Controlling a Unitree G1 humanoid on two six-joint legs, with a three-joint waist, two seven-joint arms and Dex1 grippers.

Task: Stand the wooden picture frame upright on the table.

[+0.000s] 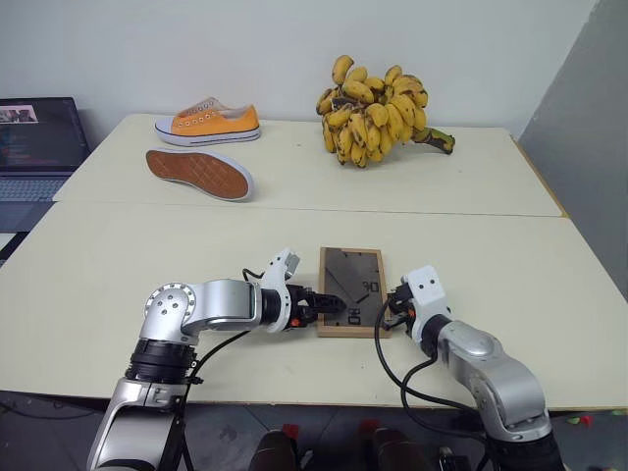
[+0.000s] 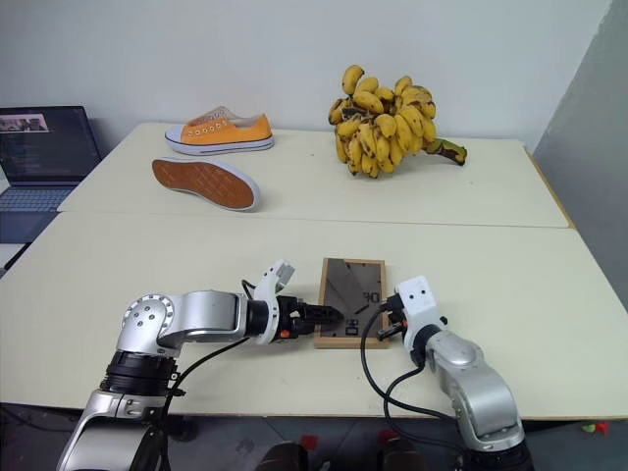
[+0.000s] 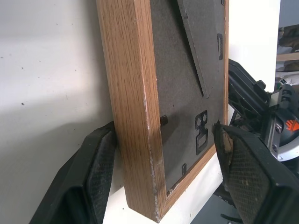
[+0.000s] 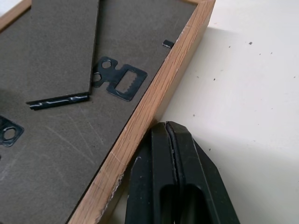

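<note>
My left gripper's fingers are on both sides of the wooden bar [image 3: 135, 121], so it is now time for my left gripper to close on the wooden bar.
The wooden picture frame [image 1: 351, 285] lies back-up on the table [image 1: 147, 255] near its front edge. Its dark grey back and stand flap [image 4: 60, 46] face up. My left gripper [image 1: 329, 306] is open at the frame's near left corner. One finger [image 3: 93, 177] rests against the outer side of the wooden rail and the other finger [image 3: 247, 172] hangs over the grey back. My right gripper [image 4: 166, 128] is shut, with its tips pressed against the outside of the frame's right rail [image 4: 154, 98] near the front corner.
An orange shoe [image 1: 208, 123] stands at the back left, and a second shoe [image 1: 199, 173] lies on its side with the sole showing. A bunch of bananas [image 1: 378, 111] sits at the back centre. A laptop [image 1: 34, 147] is off the table's left edge. A seam [image 1: 442, 212] crosses the tabletop.
</note>
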